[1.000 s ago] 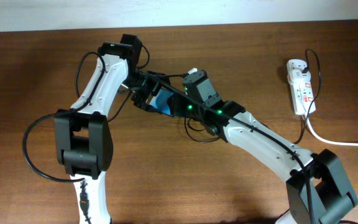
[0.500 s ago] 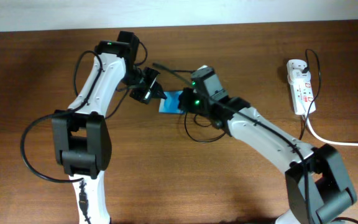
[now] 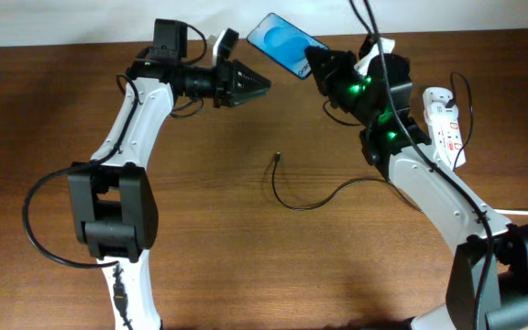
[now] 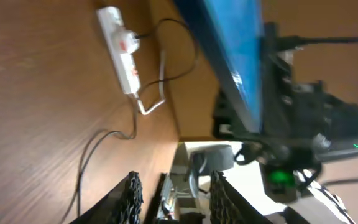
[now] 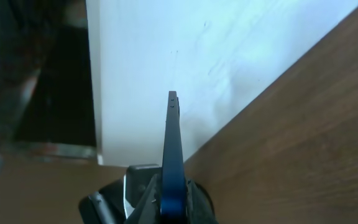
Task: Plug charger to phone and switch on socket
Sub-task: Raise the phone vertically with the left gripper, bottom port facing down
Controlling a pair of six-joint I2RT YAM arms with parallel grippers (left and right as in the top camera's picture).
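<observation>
I need to grab the phone [image 3: 285, 42] next with my left gripper, near the phone's end opposite my right gripper, so the phone's other end stays free for plugging in the charger.
My right gripper [image 3: 322, 62] is shut on one end of the phone [image 3: 285, 42] and holds it tilted high above the back of the table. In the right wrist view the phone [image 5: 172, 149] is seen edge-on between the jaws [image 5: 171, 200]. My left gripper [image 3: 257, 87] is open and empty, pointing at the phone from the left, apart from it; the blue phone [image 4: 236, 68] is beyond its fingers. The charger's connector [image 3: 277, 158] lies loose on the table, and its cable [image 3: 312, 203] curves right towards the socket [image 3: 445, 126], which also shows in the left wrist view [image 4: 122, 53].
The socket's thick white cord [image 3: 507, 211] runs off the right edge. A white wall [image 5: 229, 50] borders the back edge of the brown table [image 3: 246, 266]. The right arm [image 3: 429, 183] spans the right side.
The right gripper has lifted the phone further up and to the back right. The left gripper has drawn away from it and risen. The charger's end now lies uncovered on the table.
</observation>
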